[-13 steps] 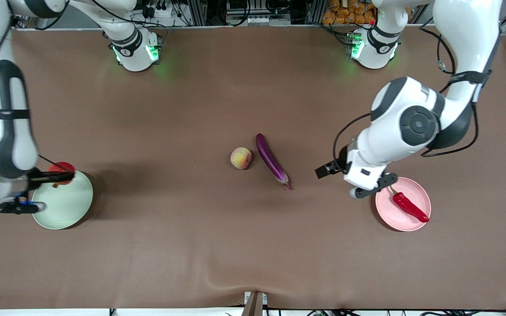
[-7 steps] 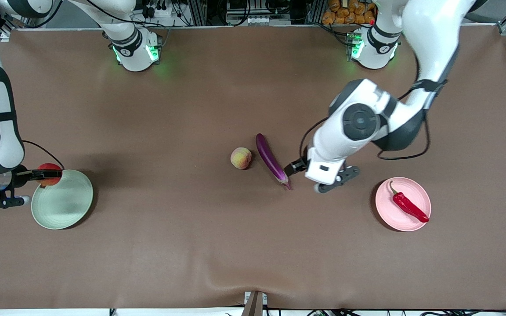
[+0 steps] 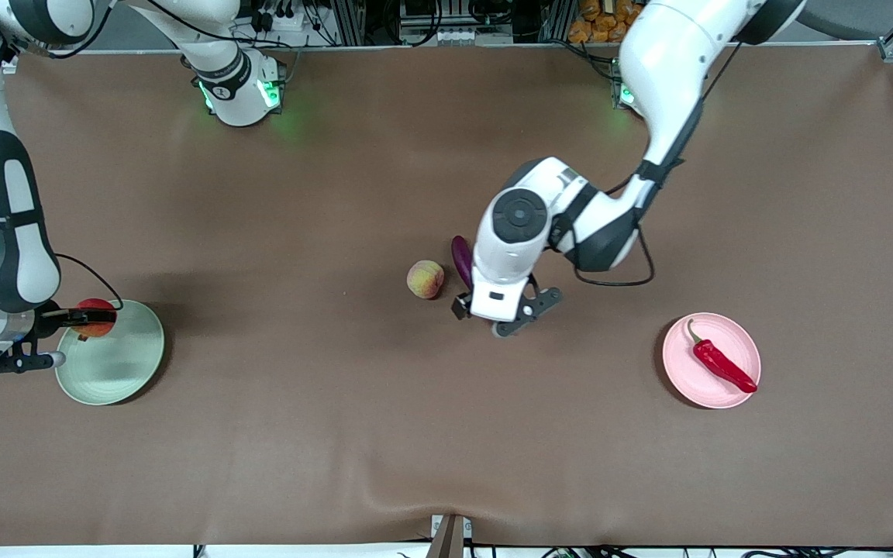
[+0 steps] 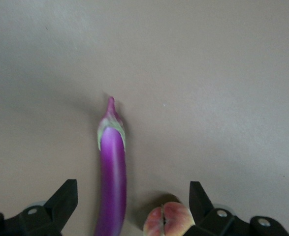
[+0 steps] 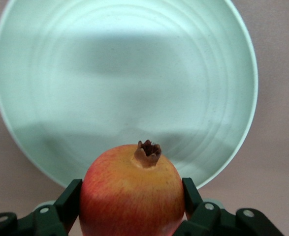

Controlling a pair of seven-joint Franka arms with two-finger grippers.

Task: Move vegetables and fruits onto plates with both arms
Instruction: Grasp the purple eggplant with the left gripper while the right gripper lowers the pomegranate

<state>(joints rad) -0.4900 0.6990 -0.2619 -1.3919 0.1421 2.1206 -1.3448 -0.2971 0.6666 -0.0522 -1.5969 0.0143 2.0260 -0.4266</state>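
Note:
I need to move the purple eggplant onto the pink plate, so I should next grab it with my left gripper by its long body (image 4: 112, 182).
My right gripper (image 3: 88, 315) is shut on the deep red fruit (image 3: 94, 328) and holds it over the rim of the pale green plate (image 3: 117, 360). The right wrist view shows the fruit (image 5: 132, 189) between both fingers (image 5: 71, 196), above the bare plate (image 5: 124, 78). My left gripper (image 3: 493, 310) is open and hangs over the purple eggplant (image 3: 460, 260). In the left wrist view the eggplant (image 4: 112, 167) and the peach (image 4: 168, 222) lie between the open fingers (image 4: 65, 196). The peach (image 3: 425, 279) rests beside the eggplant. The red chili (image 3: 722, 364) lies on the pink plate (image 3: 679, 372).
The brown table cover (image 3: 446, 434) has a raised wrinkle at its edge nearest the front camera. The left arm's wrist and gripper hang over the table's middle and cover most of the eggplant in the front view.
My left arm has swung from the pink plate to over the eggplant. My right gripper has shifted slightly with the red fruit and stays at the green plate's rim.

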